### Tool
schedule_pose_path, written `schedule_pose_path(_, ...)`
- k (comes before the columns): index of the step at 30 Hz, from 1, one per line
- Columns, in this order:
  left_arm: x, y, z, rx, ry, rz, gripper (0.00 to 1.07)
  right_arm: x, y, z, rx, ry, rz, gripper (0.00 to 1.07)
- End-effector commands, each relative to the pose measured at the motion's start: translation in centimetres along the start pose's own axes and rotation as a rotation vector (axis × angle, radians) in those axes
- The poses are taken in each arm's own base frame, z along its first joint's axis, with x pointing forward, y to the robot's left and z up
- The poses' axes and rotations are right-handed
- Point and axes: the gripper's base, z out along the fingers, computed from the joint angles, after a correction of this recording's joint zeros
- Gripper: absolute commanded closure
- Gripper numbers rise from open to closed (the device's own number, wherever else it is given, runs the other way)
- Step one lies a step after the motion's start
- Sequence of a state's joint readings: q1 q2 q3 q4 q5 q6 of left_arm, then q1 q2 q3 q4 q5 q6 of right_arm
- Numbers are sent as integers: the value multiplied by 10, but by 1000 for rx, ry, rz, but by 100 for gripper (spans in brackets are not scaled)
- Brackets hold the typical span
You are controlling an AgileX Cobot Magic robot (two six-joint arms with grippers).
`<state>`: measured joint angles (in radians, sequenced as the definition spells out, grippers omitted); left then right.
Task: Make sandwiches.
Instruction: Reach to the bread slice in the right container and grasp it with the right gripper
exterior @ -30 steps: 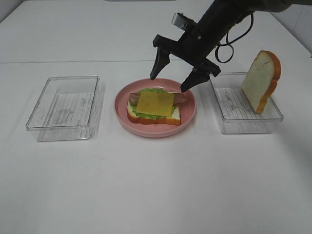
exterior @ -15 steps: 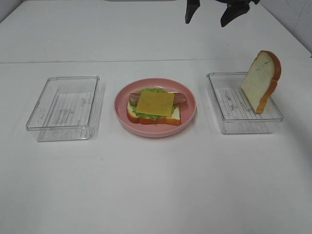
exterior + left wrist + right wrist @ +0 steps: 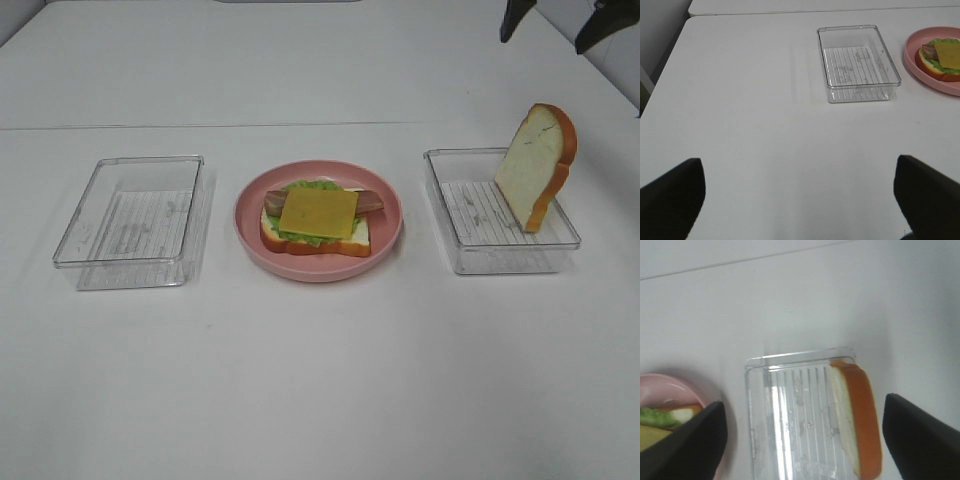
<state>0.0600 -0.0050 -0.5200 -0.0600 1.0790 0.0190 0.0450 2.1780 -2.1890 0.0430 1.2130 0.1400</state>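
The standing bread slice needs to go on top of the open-faced sandwich, so next I need to grab the slice with my right gripper by its crusted edge.
An open-faced sandwich lies on the round pink plate: a bread slice with lettuce, bacon and a yellow cheese square on top. Another bread slice stands on edge, leaning in the right clear tray. My right gripper hangs open high at the back right, above and behind that tray, with nothing in it. The right wrist view looks down between its open fingers at the bread slice and tray. My left gripper is open and empty, well short of the left tray.
The left clear tray holds nothing and sits left of the plate. The plate with the sandwich shows at the edge of the left wrist view. White tabletop surrounds everything, with a seam across the back.
My right gripper has risen from just above the plate and swung right and back, ending high above the right tray. The sandwich and the bread slice have not moved.
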Motion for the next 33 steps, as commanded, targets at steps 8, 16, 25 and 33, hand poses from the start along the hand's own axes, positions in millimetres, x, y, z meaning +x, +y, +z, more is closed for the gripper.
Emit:
schedule_pose_path(8,2,-1,-2,7,-19,-6,12,22,-36,36,41,243,28,28)
schedule_pose_path(16,2,-1,-2,7,-19,-6,12,27,-35,76,3,330,42,28)
schedule_pose_path(25,2,-1,-2,7,-19,-6,12,33,-38,103,11,389,43,29)
schedule_pose_path(33,2,-1,-2,7,-19,-6,12,33,-38,105,11,395,44,38)
